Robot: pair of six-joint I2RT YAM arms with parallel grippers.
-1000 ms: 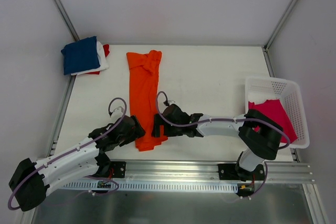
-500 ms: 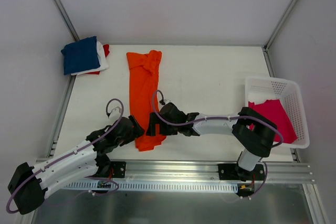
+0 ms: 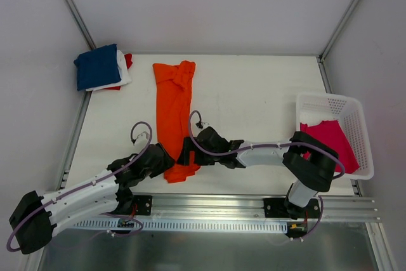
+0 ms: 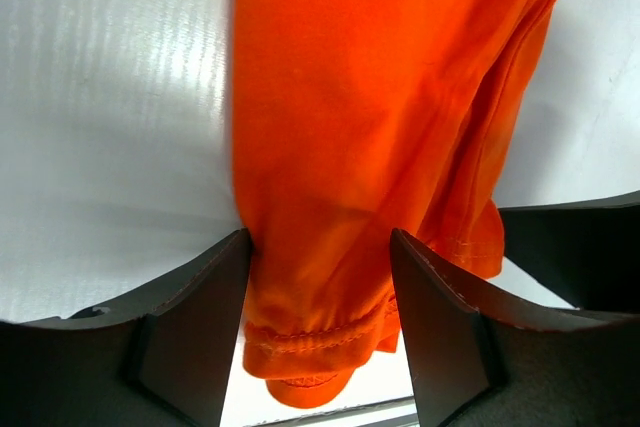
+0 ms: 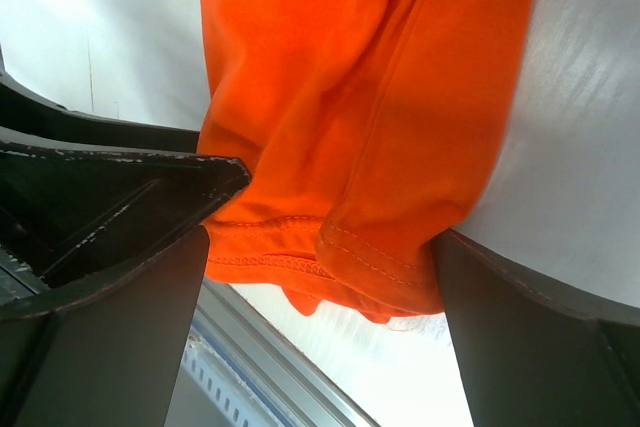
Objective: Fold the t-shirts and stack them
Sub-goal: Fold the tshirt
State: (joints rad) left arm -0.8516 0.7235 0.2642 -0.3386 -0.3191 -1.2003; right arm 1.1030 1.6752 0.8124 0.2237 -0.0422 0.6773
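Observation:
I need to grab the orange t-shirt next by its near hem corner [image 3: 195, 168] with my right gripper, opposite my left gripper. Then I can fold the hem toward the collar [image 3: 174, 70].
An orange t-shirt [image 3: 172, 103] lies on the white table as a long narrow strip, collar end far, hem end near. Both grippers stand at that near hem. My left gripper [image 3: 167, 163] is on the hem's left side; in the left wrist view its gripper [image 4: 318, 322] has partly closed jaws around the orange t-shirt [image 4: 380, 97], the puckered hem touching both fingers and still resting on the table. My right gripper [image 3: 185, 152] is on the right side; in the right wrist view the gripper [image 5: 320, 297] straddles the hem corner of the t-shirt [image 5: 370, 77], jaws wide.
Folded navy blue [image 3: 97, 66], white [image 3: 125, 74] and red [image 3: 129, 60] t-shirts are stacked at the back left corner. A white lattice basket [image 3: 355, 109] at the right edge holds a magenta t-shirt [image 3: 330, 138]. A metal rail [image 3: 209, 204] runs along the near edge.
The left gripper's jaws have narrowed around the hem, and the arm has edged in toward it. The right gripper shifted slightly at the hem and stays wide.

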